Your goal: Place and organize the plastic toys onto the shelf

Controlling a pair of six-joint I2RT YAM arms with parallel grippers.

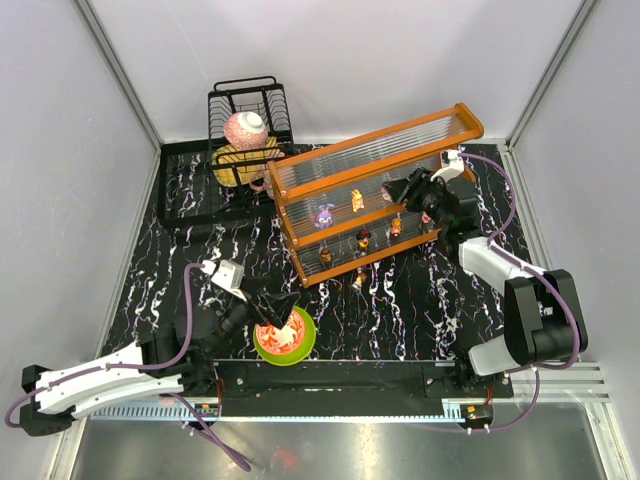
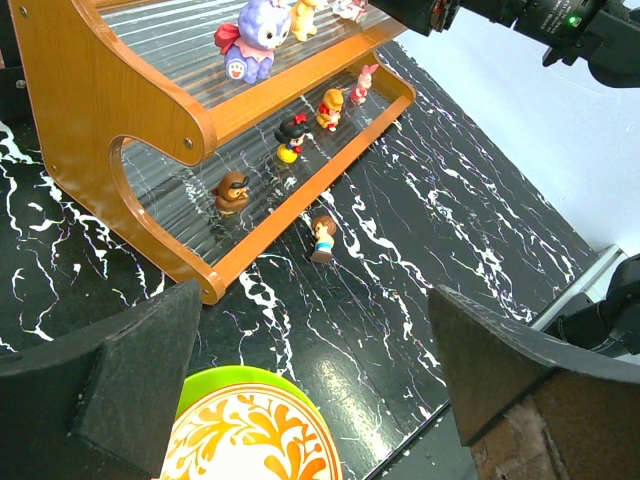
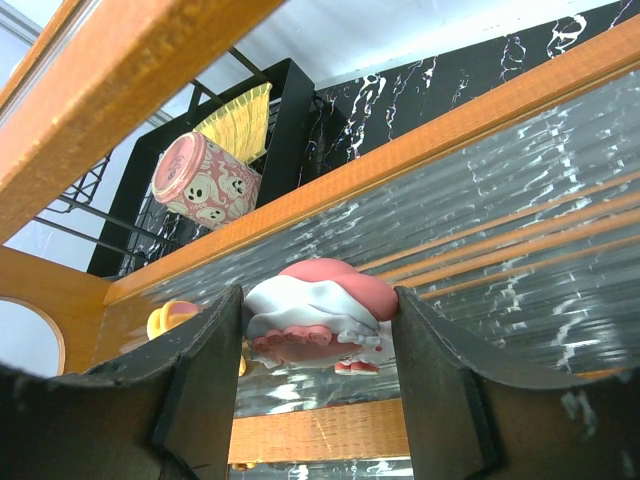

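The right gripper should release the round toy, because the toy hangs between the rails of the middle level and would end on that level if the gripper opened now.
The shelf, an orange frame with clear ribbed tiers, stands slanted across the table. My right gripper hangs over its middle tier, shut on a round pink-and-white toy. A purple toy and a yellow toy stand on that tier. On the lower tier are a brown toy, a black-haired toy, an orange toy and a pink toy. One small figurine stands on the table before the shelf. My left gripper is open and empty above the bowl.
A green-rimmed patterned bowl sits at the near edge under my left gripper. A black wire dish rack at the back left holds a pink cup and a yellow plate. Grey walls enclose the table.
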